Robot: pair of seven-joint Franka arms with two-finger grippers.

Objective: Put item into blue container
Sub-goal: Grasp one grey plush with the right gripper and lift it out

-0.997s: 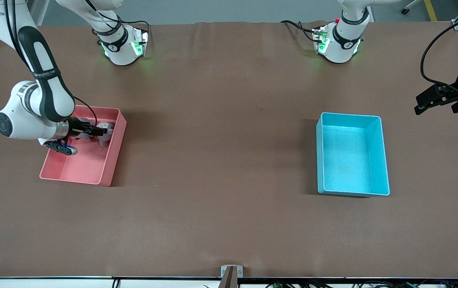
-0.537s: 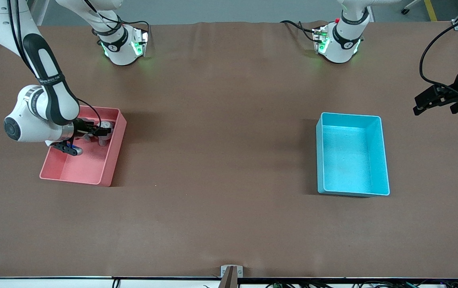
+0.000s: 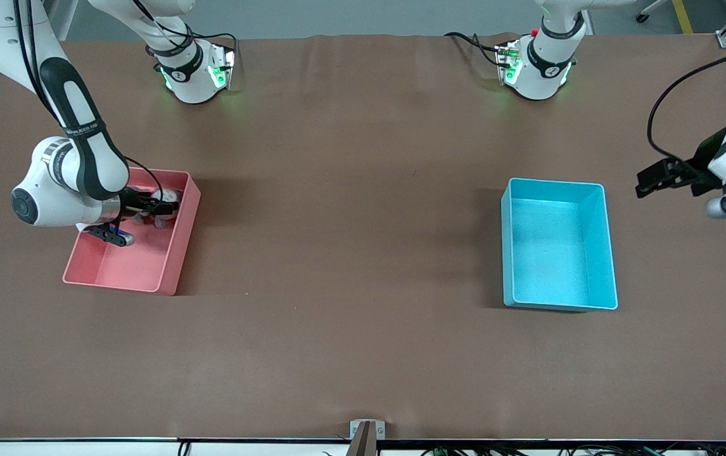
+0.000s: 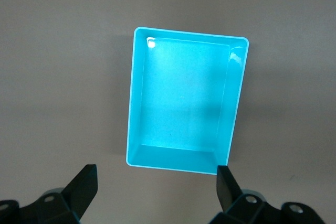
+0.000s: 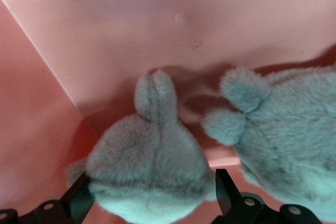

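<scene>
My right gripper should close now, because my fingers are on both sides of the grey plush's lower body (image 5: pixel 148 192) beside the pink bin's side (image 5: pixel 37 129) in the right wrist view.
The blue container (image 3: pixel 602 253) stands empty toward the left arm's end of the table, and it shows from above in the left wrist view (image 4: pixel 231 103). My left gripper (image 3: pixel 645 180) hangs open in the air beside it, over bare table (image 4: pixel 156 174). The item, a grey plush toy (image 5: pixel 147 166), lies in the pink bin (image 3: pixel 176 259) against its wall. My right gripper (image 3: pixel 159 206) is down inside that bin, open, with one finger on each side of the plush (image 5: pixel 152 192).
A second grey plush (image 5: pixel 283 135) lies beside the first in the pink bin (image 5: pixel 157 19), with a gap between them. The brown table between the two bins is bare. Both arm bases stand along the table's edge farthest from the front camera.
My left gripper has come down and drifted toward the blue container. My right arm has shifted slightly, keeping its gripper in the pink bin at the plush.
</scene>
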